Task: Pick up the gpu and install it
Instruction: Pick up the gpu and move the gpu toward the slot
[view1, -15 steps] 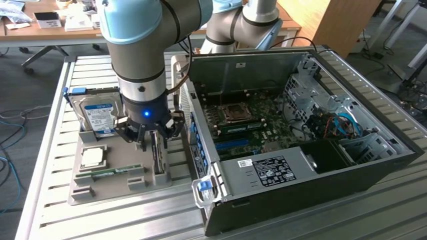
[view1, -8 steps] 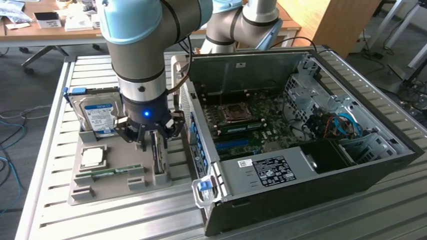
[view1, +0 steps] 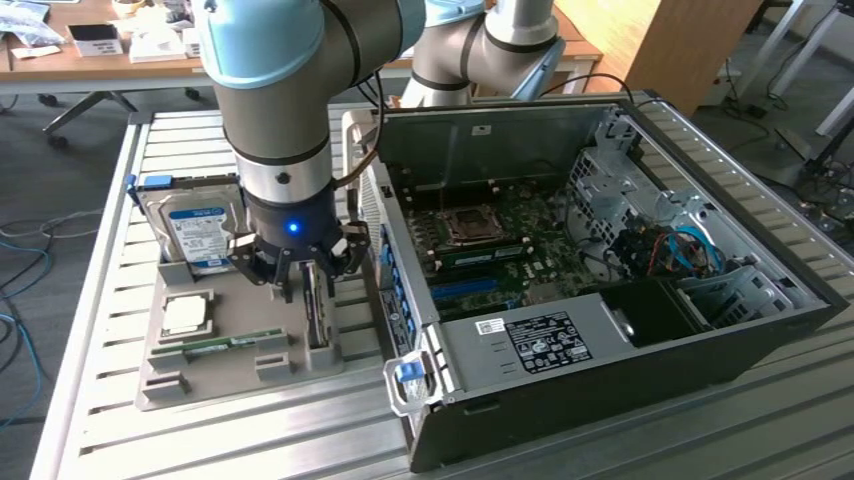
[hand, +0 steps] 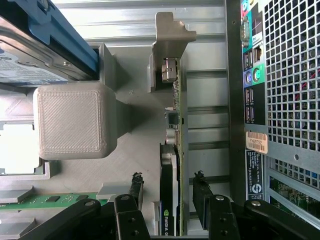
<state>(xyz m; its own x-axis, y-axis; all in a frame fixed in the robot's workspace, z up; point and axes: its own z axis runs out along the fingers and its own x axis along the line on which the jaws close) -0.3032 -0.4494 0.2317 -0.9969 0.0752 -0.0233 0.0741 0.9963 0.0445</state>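
Note:
The gripper's fingers are beside the black cover (hand: 167, 192) and the green board (hand: 183, 175) of the GPU and would hold it if they closed now, so the gripper needs to close on the GPU.
The gpu (view1: 316, 325) stands on its edge in a slot of the grey holder tray (view1: 227, 375), beside the open computer case (view1: 601, 250). In the wrist view the gpu (hand: 172, 150) is edge-on, green board and black cover, with its silvery bracket (hand: 167, 50) at the far end. My gripper (view1: 307, 290) is lowered over the card and open. Its black fingers (hand: 135, 185) stand one on each side of the card with a small gap, so the gripper (hand: 167, 187) straddles it without squeezing.
The tray also holds a blue-labelled hard drive (view1: 198, 230) upright at the back, a CPU (view1: 184, 315) and a RAM stick (view1: 220, 345). The case's perforated rear panel (hand: 280, 100) is close beside the card. A grey tray post (hand: 75, 120) rises on the other side.

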